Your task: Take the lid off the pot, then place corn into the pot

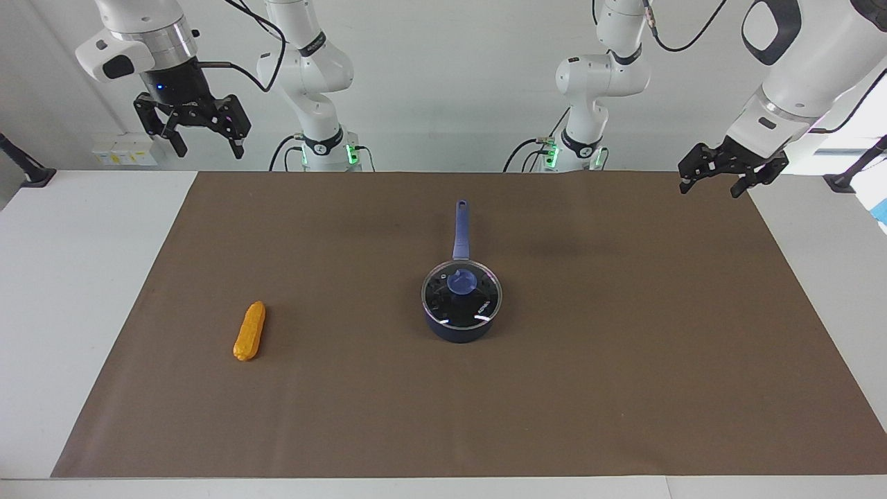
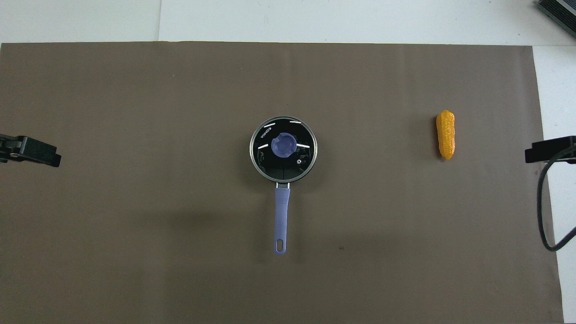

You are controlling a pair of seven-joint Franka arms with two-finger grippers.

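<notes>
I should next use my left gripper to grab the lid by its narrow blue knob point(image 2: 284, 145) and lift it, as the glass disc point(image 2: 280, 168) spans the whole pot, too wide for my fingers.
The dark blue pot point(image 1: 457, 333) stands in the middle of the brown mat, its long blue handle point(image 1: 461, 229) pointing toward the robots. The glass lid point(image 1: 462, 294) with a blue knob sits on the pot; it also shows in the overhead view point(image 2: 283, 150). The orange-yellow corn point(image 1: 250, 330) lies on the mat toward the right arm's end, seen from above too point(image 2: 446, 134). My right gripper point(image 1: 210, 151) is open and empty, raised over the table's edge at its own end. My left gripper point(image 1: 712, 187) is open and empty, raised over the middle of the mat's side edge at its end.
The brown mat point(image 1: 624, 360) covers most of the white table point(image 1: 69, 277). A black cable point(image 2: 542, 211) hangs by the right gripper's end. Small white boxes point(image 1: 125, 154) sit at the wall near the right arm.
</notes>
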